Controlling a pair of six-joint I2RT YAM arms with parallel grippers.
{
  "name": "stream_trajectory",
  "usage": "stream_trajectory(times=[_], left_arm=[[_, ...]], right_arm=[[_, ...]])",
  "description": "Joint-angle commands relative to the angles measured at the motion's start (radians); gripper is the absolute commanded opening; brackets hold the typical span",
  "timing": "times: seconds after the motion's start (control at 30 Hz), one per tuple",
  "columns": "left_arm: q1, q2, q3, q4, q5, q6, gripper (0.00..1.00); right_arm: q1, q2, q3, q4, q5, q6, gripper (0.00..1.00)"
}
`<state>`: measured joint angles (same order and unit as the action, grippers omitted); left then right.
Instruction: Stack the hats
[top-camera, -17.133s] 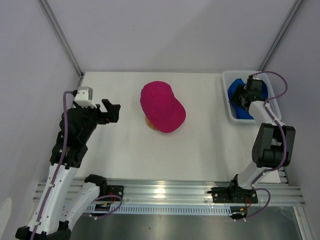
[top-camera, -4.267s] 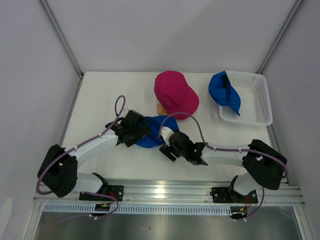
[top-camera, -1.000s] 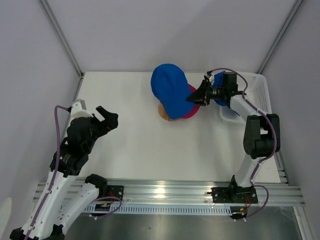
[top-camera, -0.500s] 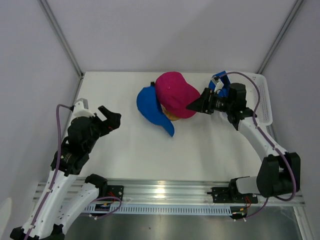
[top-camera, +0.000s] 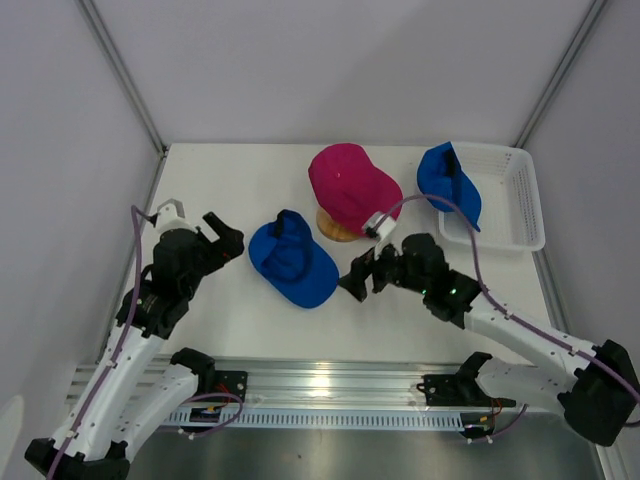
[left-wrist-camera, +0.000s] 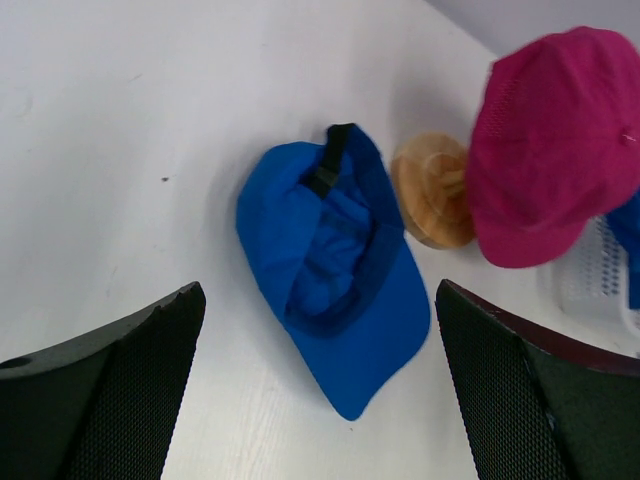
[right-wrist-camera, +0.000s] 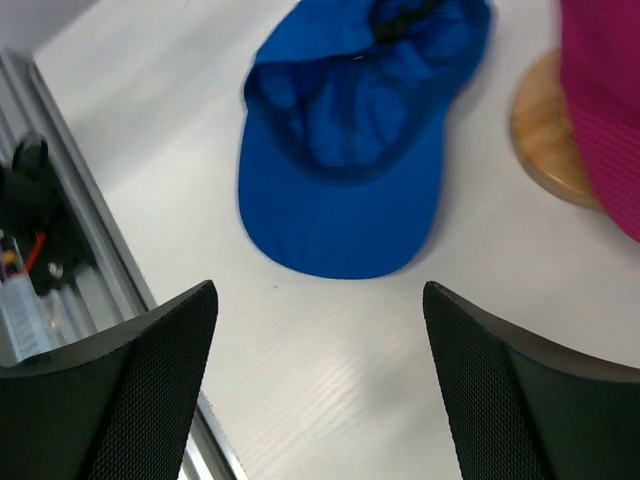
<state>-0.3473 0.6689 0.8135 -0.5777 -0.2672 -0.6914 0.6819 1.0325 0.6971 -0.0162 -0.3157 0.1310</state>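
Observation:
My right gripper will stack the upturned royal blue hat over the magenta-pink hat (top-camera: 352, 186), so it will take the blue hat by its brim (top-camera: 315, 285). This keeps the blue hat's opening free.
A magenta-pink hat (top-camera: 352, 186) sits on the wooden stand (top-camera: 338, 228) at the table's middle back. A royal blue hat (top-camera: 292, 262) lies upside down on the table in front and to the left of the stand. It also shows in the left wrist view (left-wrist-camera: 330, 275) and the right wrist view (right-wrist-camera: 352, 150). A second blue hat (top-camera: 448, 182) hangs over the left rim of the white basket (top-camera: 512, 200). My left gripper (top-camera: 222, 238) is open and empty, left of the upturned hat. My right gripper (top-camera: 362, 274) is open and empty, just right of its brim.
The wooden stand's base shows in the left wrist view (left-wrist-camera: 430, 190) and the right wrist view (right-wrist-camera: 556, 140), with the pink hat (left-wrist-camera: 556, 140) over it. The aluminium rail (top-camera: 330, 385) runs along the near edge. The table's side edges meet grey walls.
The blue hat now lies lower on the table, away from the stand. My right gripper has moved from beside the pink hat down to the blue hat's brim. My left gripper moved lower.

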Motion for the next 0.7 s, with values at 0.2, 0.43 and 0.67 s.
stream_trajectory(times=[0.2,0.43,0.67], left_arm=[[0.128,0.017,-0.042,-0.076,-0.051,-0.146,0.99],[0.215,-0.057,-0.085,-0.059,0.080,-0.132,1.00],[0.217,-0.121,-0.102,-0.060,0.089,-0.100,1.00]], right_arm=[[0.560,0.338,0.085,0.127,0.728,-0.353,0.85],[0.740,0.694,0.196,0.234,0.992,-0.501,0.82],[0.736,0.774,0.216,0.399,1.015,-0.524,0.84]])
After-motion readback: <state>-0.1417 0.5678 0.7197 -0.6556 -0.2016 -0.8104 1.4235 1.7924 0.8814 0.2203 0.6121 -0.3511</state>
